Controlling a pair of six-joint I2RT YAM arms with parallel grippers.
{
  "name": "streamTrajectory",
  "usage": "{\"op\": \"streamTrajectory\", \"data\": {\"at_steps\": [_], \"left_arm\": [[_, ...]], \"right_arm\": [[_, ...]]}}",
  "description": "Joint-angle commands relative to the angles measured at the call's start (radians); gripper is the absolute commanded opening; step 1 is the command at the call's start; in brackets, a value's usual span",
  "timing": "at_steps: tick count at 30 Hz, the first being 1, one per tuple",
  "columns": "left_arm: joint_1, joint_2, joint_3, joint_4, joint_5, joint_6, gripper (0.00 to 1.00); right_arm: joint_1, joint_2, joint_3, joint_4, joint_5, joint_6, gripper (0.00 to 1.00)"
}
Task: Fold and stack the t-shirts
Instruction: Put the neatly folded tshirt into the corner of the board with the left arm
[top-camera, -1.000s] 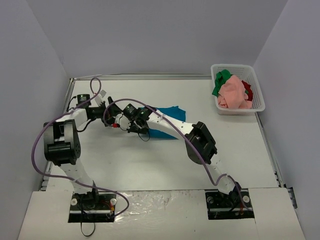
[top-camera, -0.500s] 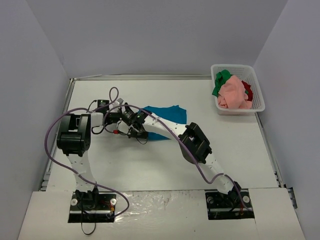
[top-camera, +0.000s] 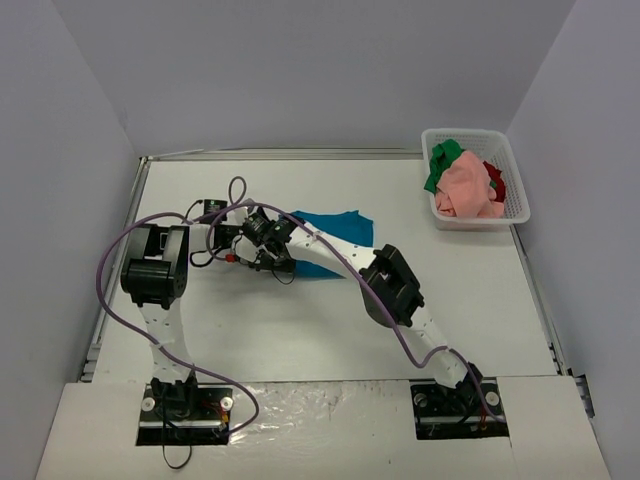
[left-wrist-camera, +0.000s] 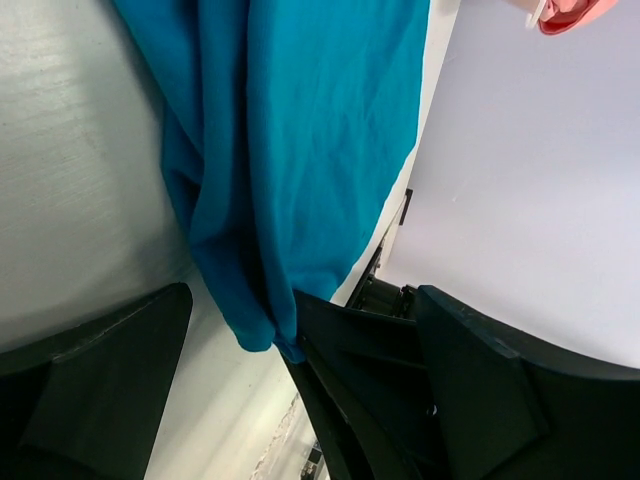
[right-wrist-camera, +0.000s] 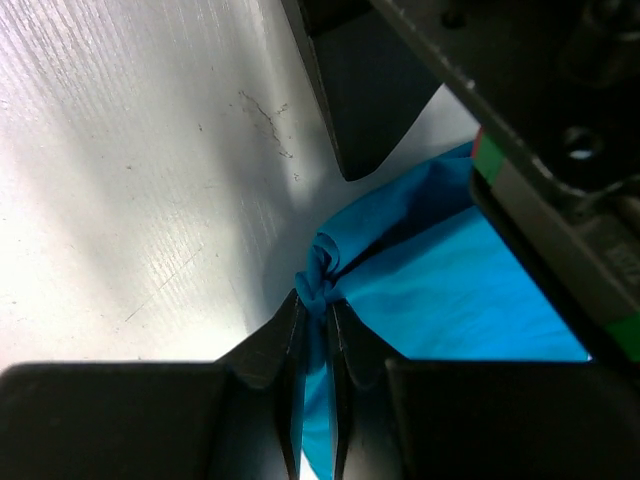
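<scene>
I will next grab the teal-blue t-shirt by its folded end edge (left-wrist-camera: 256, 325) with my left gripper, beside my right gripper, to drag it flat for stacking.
The teal-blue t-shirt (top-camera: 335, 228) lies bunched on the table at mid-back. My right gripper (top-camera: 268, 245) is at its left end. In the right wrist view the right gripper (right-wrist-camera: 318, 300) is shut on a twisted pinch of the teal cloth (right-wrist-camera: 470, 290). My left gripper (top-camera: 243, 238) is right beside it. In the left wrist view the left gripper (left-wrist-camera: 240, 295) is open, and the end of the shirt (left-wrist-camera: 300, 130) reaches between the fingers, held there by the right gripper's fingertips (left-wrist-camera: 340, 370). The pink (top-camera: 465, 185), green (top-camera: 442, 160) and red (top-camera: 495, 180) shirts lie in the basket.
The white mesh basket (top-camera: 520, 195) stands at the table's back right corner. Purple cables loop from the left arm over the table's left side. Both arms cross the table's left middle, and grey walls enclose the table.
My left arm has swung right, bringing its gripper up against the right gripper at the shirt's left end. The shirt has barely moved.
</scene>
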Motion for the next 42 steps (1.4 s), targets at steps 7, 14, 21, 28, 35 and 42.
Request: {"op": "streamTrajectory", "data": {"at_steps": [7,14,21,28,35,42], "left_arm": [[-0.042,0.069,0.104,-0.049,-0.024,0.028,0.96],[-0.066,0.098,0.119,-0.059,-0.017,0.036,0.80],[-0.073,0.101,0.120,-0.051,-0.008,0.033,0.47],[-0.082,0.105,0.134,-0.045,0.018,0.034,0.17],[-0.087,0.091,0.134,0.001,0.044,0.021,0.02],[-0.086,0.082,0.162,-0.104,0.036,0.100,0.02]], "right_arm": [[0.008,-0.057,0.057,-0.048,0.030,-0.003,0.00],[0.008,-0.063,0.054,-0.054,0.031,-0.006,0.00],[0.006,-0.067,0.058,-0.059,0.039,-0.007,0.00],[0.005,-0.084,0.060,-0.063,0.056,-0.009,0.00],[-0.001,-0.113,0.045,-0.065,0.071,-0.004,0.00],[-0.009,-0.228,-0.076,-0.062,0.035,-0.023,1.00]]}}
